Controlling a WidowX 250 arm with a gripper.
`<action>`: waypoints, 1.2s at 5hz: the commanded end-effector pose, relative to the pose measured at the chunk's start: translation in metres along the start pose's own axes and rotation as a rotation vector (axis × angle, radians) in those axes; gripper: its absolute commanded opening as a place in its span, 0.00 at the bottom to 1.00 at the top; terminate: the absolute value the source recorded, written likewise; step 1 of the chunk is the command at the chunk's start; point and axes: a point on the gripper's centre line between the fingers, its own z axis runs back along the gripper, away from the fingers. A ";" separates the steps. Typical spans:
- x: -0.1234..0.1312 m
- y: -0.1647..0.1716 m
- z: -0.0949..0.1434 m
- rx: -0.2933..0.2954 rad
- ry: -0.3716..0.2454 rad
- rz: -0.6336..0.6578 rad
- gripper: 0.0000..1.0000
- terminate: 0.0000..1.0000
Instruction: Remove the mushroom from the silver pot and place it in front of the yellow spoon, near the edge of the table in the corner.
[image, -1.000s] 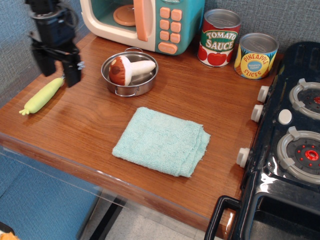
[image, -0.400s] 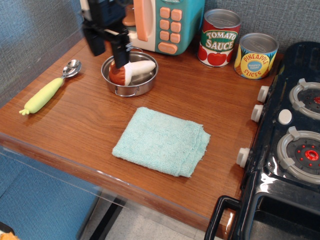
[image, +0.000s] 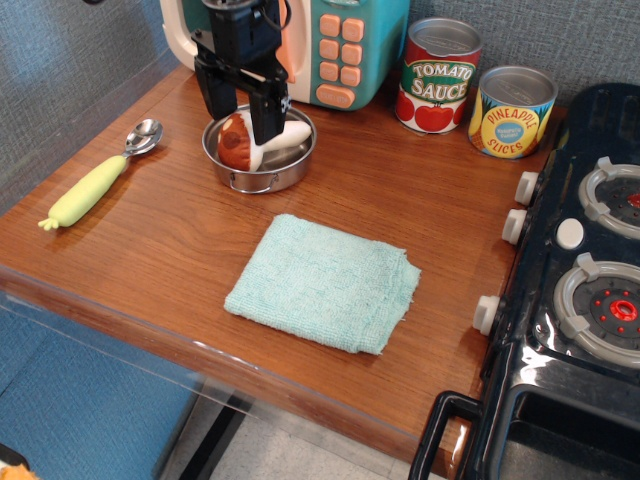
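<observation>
My gripper will next lift the mushroom out of the silver pot (image: 258, 173), so it will grab the mushroom by its reddish-brown cap (image: 238, 148), where the cap meets the stem.
The mushroom (image: 240, 143), with a reddish-brown cap and a white stem, lies on its side in the silver pot (image: 258, 173) at the back left of the table (image: 170, 250). My gripper (image: 243, 112) hangs directly over the pot with its black fingers spread open on either side of the mushroom, one finger over the pot's far left rim and the other across the stem. It holds nothing. The yellow spoon (image: 92, 187) lies to the left of the pot, near the table's left edge, its silver bowl pointing to the back.
A light green cloth (image: 325, 283) lies in the middle of the table. A toy microwave (image: 330, 45) stands behind the pot, with a tomato sauce can (image: 437, 76) and a pineapple can (image: 511, 111) to its right. A black toy stove (image: 575, 270) fills the right side.
My gripper has moved from above the spoon at the left to the right, and now stands over the pot. The spoon's bowl has come into view.
</observation>
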 end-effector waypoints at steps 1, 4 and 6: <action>0.003 0.001 -0.003 0.046 -0.001 -0.011 1.00 0.00; 0.007 -0.003 -0.008 -0.014 -0.138 0.019 0.00 0.00; -0.050 0.036 0.084 -0.007 -0.224 0.106 0.00 0.00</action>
